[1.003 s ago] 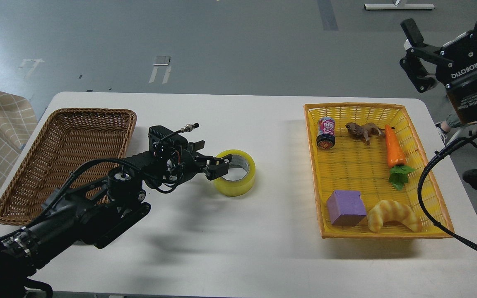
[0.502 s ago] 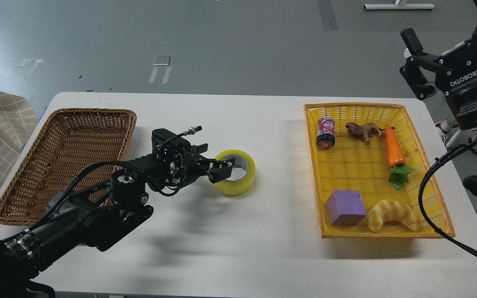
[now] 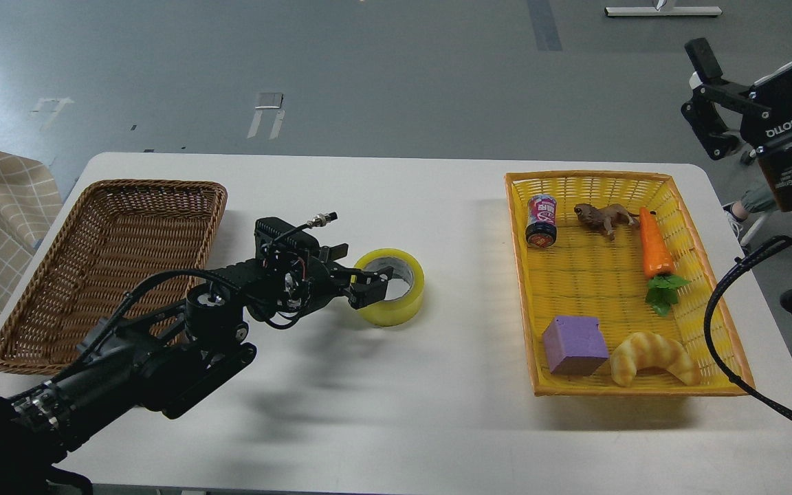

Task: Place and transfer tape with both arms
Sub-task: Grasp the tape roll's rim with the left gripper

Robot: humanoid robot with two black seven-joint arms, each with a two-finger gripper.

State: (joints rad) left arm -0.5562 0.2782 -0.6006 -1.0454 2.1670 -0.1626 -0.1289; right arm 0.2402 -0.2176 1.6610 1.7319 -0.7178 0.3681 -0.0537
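My left gripper is to grab the yellow roll by its ring wall next, so that it can put the tape in the basket.
The tape, a wide yellow roll with a grey-white core, lies flat on the white table near the middle. My left gripper reaches in from the left, low over the table. Its jaws are open and straddle the roll's left wall, one finger over the core hole and one outside. My right gripper is open and empty, held high beyond the table's far right corner, well away from the tape.
An empty brown wicker basket stands at the left. A yellow plastic basket at the right holds a can, a toy animal, a carrot, a purple block and a croissant toy.
My left gripper has moved slightly right, further onto the tape's left wall. My right gripper has moved right and down. The tape has stayed put.
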